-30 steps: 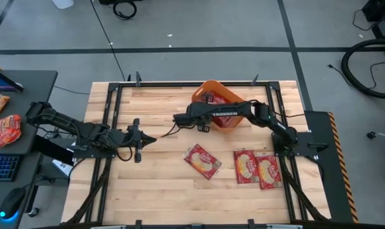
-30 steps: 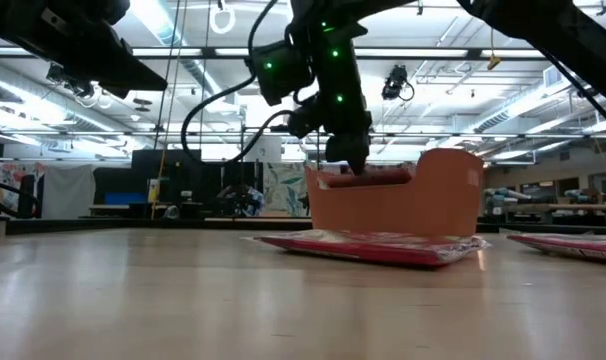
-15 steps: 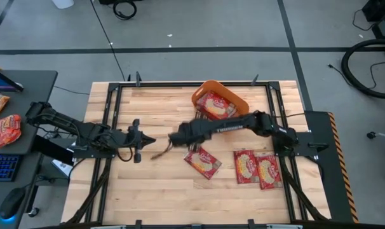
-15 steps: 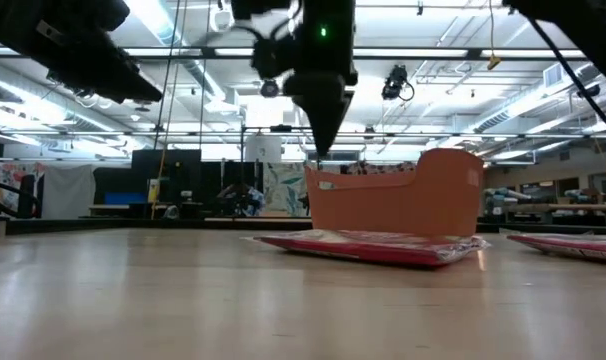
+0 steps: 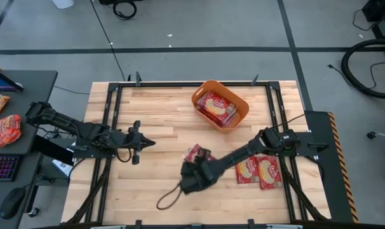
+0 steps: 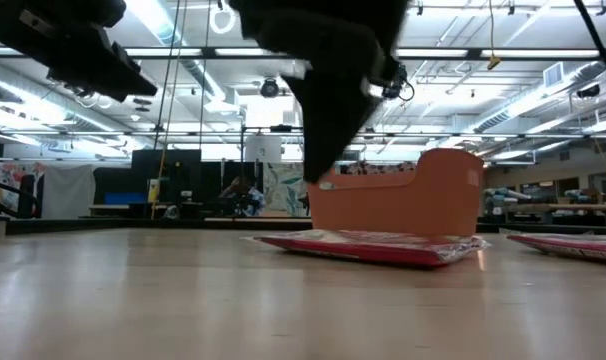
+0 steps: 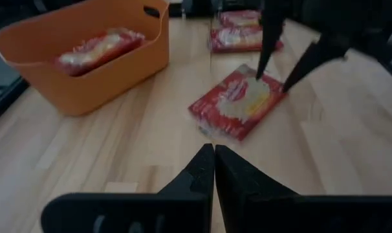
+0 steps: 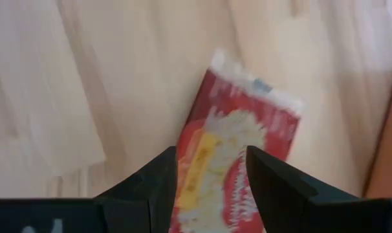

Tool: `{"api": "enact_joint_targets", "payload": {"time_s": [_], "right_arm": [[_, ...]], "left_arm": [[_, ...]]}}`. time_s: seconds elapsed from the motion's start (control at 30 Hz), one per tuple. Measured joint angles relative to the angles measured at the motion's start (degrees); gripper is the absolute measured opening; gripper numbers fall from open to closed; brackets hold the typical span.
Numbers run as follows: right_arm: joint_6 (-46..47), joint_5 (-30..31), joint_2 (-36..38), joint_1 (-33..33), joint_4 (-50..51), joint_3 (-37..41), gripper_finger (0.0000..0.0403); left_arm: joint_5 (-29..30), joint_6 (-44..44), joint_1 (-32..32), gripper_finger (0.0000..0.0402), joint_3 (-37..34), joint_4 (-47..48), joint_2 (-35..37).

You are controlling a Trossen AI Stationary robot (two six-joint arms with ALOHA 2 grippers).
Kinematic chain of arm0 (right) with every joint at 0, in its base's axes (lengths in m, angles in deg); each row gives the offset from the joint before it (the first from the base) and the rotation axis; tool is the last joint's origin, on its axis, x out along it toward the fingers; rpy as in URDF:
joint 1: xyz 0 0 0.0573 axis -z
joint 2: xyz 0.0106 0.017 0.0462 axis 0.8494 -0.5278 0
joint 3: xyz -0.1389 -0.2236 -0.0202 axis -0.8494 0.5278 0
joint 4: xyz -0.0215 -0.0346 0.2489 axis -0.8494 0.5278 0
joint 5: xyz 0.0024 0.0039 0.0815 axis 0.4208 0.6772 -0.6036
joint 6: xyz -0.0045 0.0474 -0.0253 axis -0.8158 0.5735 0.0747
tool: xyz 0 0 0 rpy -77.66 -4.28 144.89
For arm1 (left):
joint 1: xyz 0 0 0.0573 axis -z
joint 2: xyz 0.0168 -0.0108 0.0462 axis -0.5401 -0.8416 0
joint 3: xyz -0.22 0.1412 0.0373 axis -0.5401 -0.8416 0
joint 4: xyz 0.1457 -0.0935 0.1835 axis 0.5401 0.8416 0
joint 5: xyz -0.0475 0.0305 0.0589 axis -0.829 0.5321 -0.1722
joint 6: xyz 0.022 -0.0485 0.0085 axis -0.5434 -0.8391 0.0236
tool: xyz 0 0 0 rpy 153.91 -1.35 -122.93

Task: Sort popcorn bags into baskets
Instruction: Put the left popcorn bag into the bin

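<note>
My right gripper grabs the loose popcorn bag (image 8: 217,169) by its side edge next, to sort it into the orange basket.
The orange basket (image 5: 238,113) stands at the far middle of the table with popcorn bags (image 5: 216,105) lying in it. A loose popcorn bag (image 5: 194,152) lies flat mid-table. My right gripper (image 8: 212,176) hangs open just above it, fingers pointing down on either side of its picture, clear of it in the low view (image 6: 321,178). Two more bags (image 5: 258,170) lie flat side by side at the right. My left gripper (image 7: 213,162) is shut on nothing and waits left of centre (image 5: 143,142).
A dark cable loop (image 5: 169,198) hangs from my right arm over the near part of the table. A grey side desk (image 5: 27,89) to the left carries other red packets (image 5: 7,129). Bare wood lies along the near edge and far left.
My right gripper has let go of a bag over the basket, where that bag now lies. It then swung toward the table's near edge and came down over the loose bag mid-table. The loose bags on the table have kept their places.
</note>
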Motion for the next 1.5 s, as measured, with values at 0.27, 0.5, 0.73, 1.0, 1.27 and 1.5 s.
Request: {"api": "enact_joint_targets", "payload": {"time_s": [0.27,0.5,0.73,1.0,1.27,1.5], "right_arm": [[2.56,0.04,-0.15,-1.52,-10.32,8.71,0.0188],[3.61,2.42,-0.14,-1.52,-11.18,11.07,0.0188],[3.49,2.54,-0.09,-1.52,-13.53,14.44,0.0187],[1.49,1.50,0.24,-1.48,-14.70,16.88,0.0136],[-0.76,0.78,0.17,-1.52,-14.98,16.97,0.0012],[-2.21,2.64,-0.50,-1.34,-5.10,10.80,0.0007]], "left_arm": [[1.37,4.57,-0.11,0.0018,0.09,-2.69,1.08],[3.05,7.10,-0.11,0.0018,0.09,-2.68,1.02],[3.06,7.10,-0.11,0.0018,0.09,-2.36,1.02],[3.05,6.81,-0.11,0.0018,0.07,-2.36,1.02],[3.03,5.58,-0.11,0.0018,0.04,-1.91,1.02],[3.03,5.57,-0.11,0.0018,0.00,-1.46,1.02]]}}
